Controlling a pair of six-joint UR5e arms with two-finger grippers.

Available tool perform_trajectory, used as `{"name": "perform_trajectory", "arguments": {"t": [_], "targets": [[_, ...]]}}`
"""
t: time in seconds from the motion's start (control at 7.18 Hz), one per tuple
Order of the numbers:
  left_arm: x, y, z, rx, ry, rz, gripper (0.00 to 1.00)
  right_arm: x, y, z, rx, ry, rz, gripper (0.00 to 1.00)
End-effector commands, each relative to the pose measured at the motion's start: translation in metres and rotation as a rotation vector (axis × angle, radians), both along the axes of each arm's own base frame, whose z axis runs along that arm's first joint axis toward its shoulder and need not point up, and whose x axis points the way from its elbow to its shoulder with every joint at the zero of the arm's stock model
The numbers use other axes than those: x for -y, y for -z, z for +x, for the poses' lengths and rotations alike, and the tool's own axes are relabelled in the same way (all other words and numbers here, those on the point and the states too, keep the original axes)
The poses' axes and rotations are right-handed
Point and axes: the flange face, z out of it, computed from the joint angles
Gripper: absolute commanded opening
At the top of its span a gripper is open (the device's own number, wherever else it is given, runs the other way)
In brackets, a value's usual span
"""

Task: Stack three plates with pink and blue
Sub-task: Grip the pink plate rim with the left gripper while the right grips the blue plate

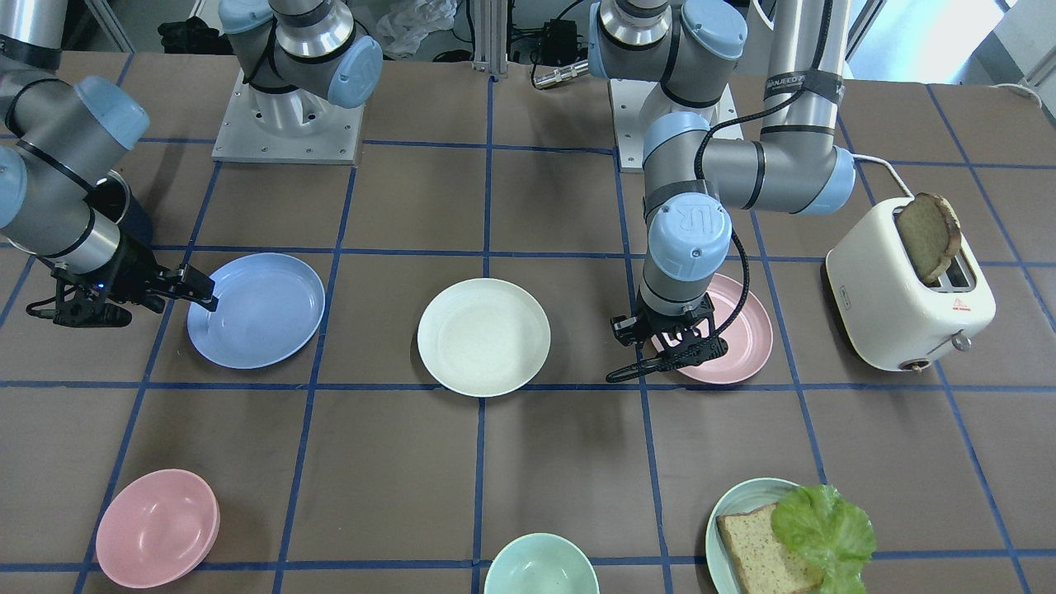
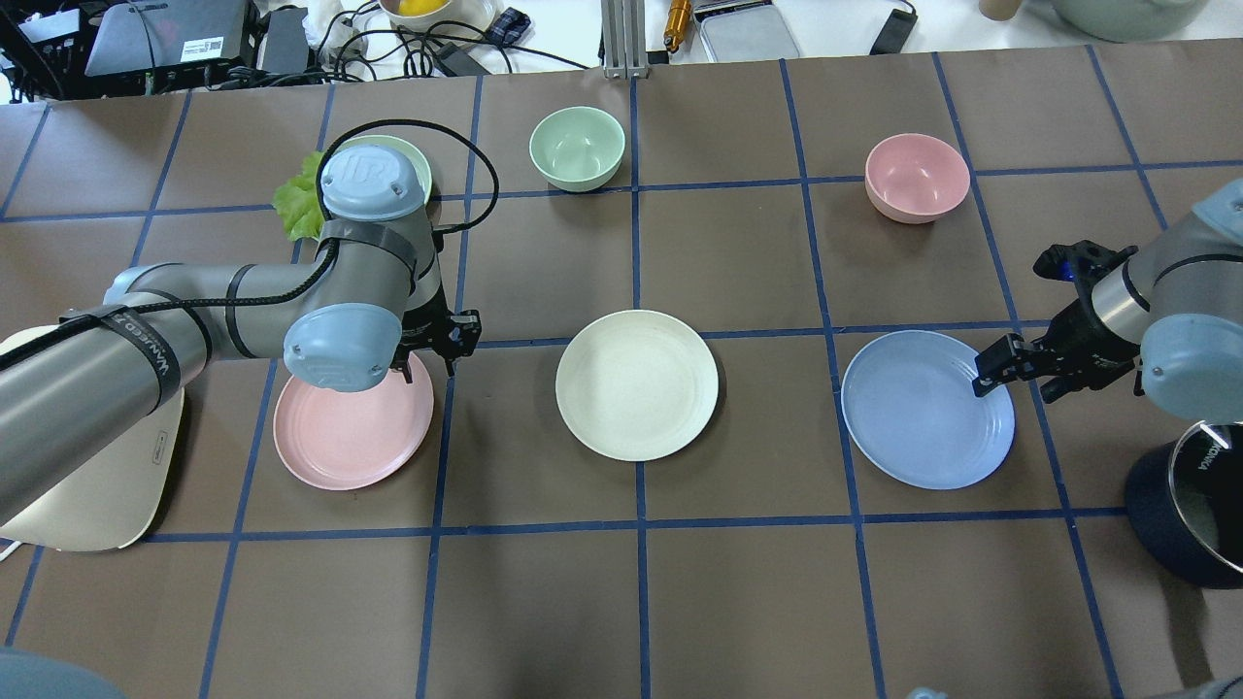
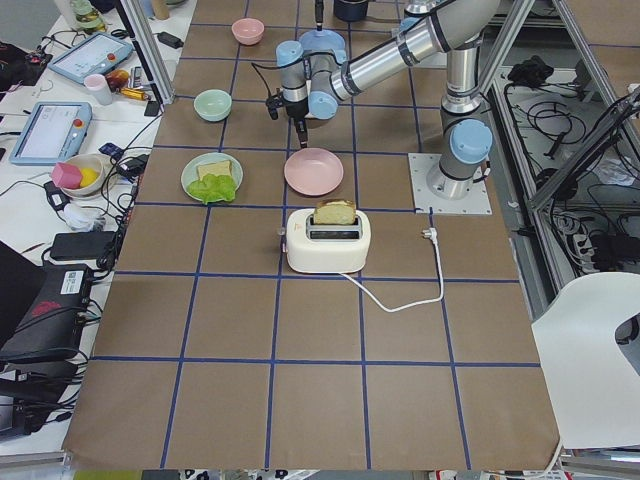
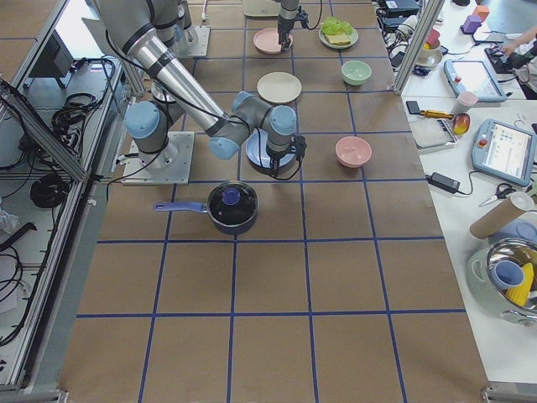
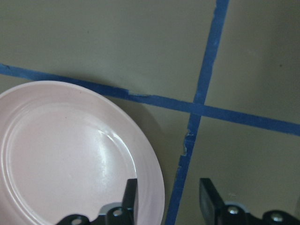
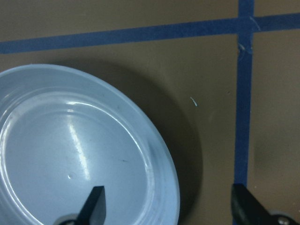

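The pink plate is far wider than my open fingers, so my left gripper should next pinch the plate by its thin raised rim (image 5: 160, 187).
The pink plate (image 1: 742, 330), the cream white plate (image 1: 483, 337) and the blue plate (image 1: 260, 309) lie apart in a row on the brown table. My left gripper (image 5: 169, 199) is open, with one finger over the pink plate (image 5: 70, 154) and the other outside its rim. My right gripper (image 6: 168, 204) is open wide and straddles the rim of the blue plate (image 6: 56, 154). In the overhead view the left gripper (image 2: 452, 340) is at the pink plate's far right edge and the right gripper (image 2: 995, 369) is at the blue plate's right edge.
A white toaster (image 1: 907, 289) with a bread slice stands beside the pink plate. A pale teal plate (image 1: 734, 503) with bread and lettuce, a mint bowl (image 1: 540, 565) and a pink bowl (image 1: 157, 528) sit on the far side. A dark pot (image 2: 1190, 505) is near my right arm.
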Motion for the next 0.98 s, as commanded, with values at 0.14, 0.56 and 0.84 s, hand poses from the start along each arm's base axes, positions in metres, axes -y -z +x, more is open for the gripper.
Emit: {"name": "perform_trajectory", "arguments": {"t": [0.14,0.56,0.84], "targets": [[-0.004,0.01,0.003,0.013,-0.029,0.013,0.53,0.001,0.017,0.0,0.031,0.002,0.024,0.76],[0.001,0.021,0.02,0.023,-0.045,0.037,0.35,-0.002,0.02,-0.015,0.06,-0.011,0.017,0.35],[0.005,0.023,0.027,0.022,-0.056,0.04,0.34,-0.001,0.018,-0.02,0.083,-0.007,-0.007,0.12]]}}
